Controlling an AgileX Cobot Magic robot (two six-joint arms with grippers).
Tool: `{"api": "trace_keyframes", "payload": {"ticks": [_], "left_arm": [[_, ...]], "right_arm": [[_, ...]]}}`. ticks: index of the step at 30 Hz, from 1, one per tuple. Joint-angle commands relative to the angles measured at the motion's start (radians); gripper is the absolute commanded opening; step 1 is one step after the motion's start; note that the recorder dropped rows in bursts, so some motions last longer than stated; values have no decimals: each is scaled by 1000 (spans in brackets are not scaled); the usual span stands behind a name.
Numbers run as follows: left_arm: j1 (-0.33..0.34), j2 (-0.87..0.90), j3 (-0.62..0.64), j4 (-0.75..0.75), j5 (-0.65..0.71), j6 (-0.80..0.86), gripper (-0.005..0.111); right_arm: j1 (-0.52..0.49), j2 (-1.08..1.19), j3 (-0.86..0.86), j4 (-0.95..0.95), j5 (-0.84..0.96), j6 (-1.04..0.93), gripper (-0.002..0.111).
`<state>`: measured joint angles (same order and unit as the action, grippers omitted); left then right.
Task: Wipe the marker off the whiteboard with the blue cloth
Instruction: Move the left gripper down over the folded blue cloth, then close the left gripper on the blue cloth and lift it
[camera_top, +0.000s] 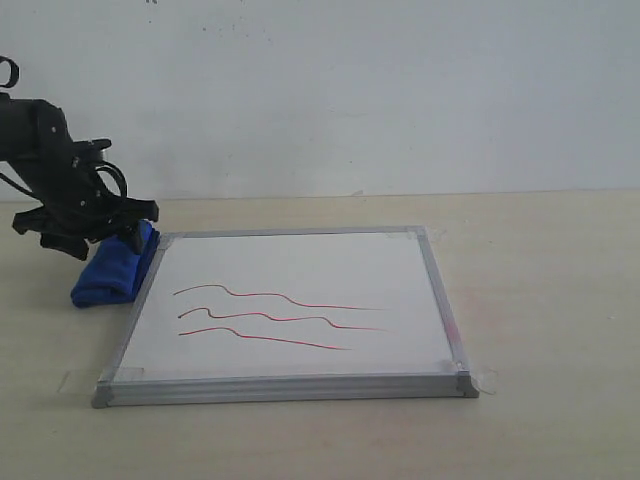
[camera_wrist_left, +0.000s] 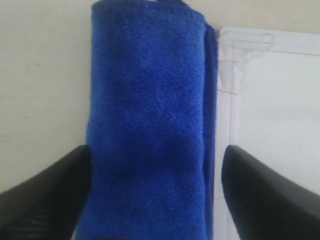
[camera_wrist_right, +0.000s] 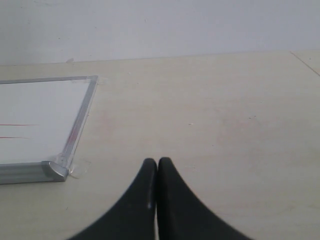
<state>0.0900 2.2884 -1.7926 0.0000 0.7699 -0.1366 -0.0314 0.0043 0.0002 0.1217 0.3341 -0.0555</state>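
The left gripper grips the blue cloth's folded middle (camera_top: 118, 262) next, to wipe the red marker lines off the whiteboard (camera_top: 300, 262).
The blue cloth (camera_top: 112, 272) lies rolled on the table, right against the whiteboard's (camera_top: 300, 262) far-left edge. Three wavy red marker lines (camera_top: 270, 318) cross the board's left and middle. My left gripper (camera_top: 128, 236) is low over the cloth's far end. In the left wrist view that gripper (camera_wrist_left: 156, 148) is open, one finger on each side of the blue cloth (camera_wrist_left: 150, 110), with a taped corner of the whiteboard (camera_wrist_left: 280, 125) beside it. My right gripper (camera_wrist_right: 158, 161) is shut on nothing above bare table, off the whiteboard's (camera_wrist_right: 40, 115) near-right corner. It is out of the exterior view.
A pale wooden table (camera_top: 540, 300) carries everything, and a white wall (camera_top: 350, 90) rises behind it. Clear tape (camera_top: 486, 379) sticks out at the board's near-right corner. The table's right edge (camera_wrist_right: 306, 64) shows in the right wrist view.
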Motion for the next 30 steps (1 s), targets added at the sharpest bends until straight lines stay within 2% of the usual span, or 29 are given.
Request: {"api": "trace_keyframes", "payload": {"ticks": [1,16,18,23,26,30], "left_arm": [[-6,21,-35,52,25,-35,69],[-6,85,-39,48,13,-68,66],[-6,85,-42,30,-1,-82,58],[-6,81,-71,12,-3,-82,20],[-6,80,-98,12,31,-76,4],[-6,79,-136,12,93,-68,4]], "right_arm": [[-5,-4,0,-1,-4,-2,0],[-5,-4,0,-1,-4,-2,0],[-5,-4,0,-1,-4,-2,0],[-5,-4,0,-1,-4,-2,0],[-5,-4,0,-1,-4,-2,0],[-5,-4,0,-1,-4,-2,0]]}}
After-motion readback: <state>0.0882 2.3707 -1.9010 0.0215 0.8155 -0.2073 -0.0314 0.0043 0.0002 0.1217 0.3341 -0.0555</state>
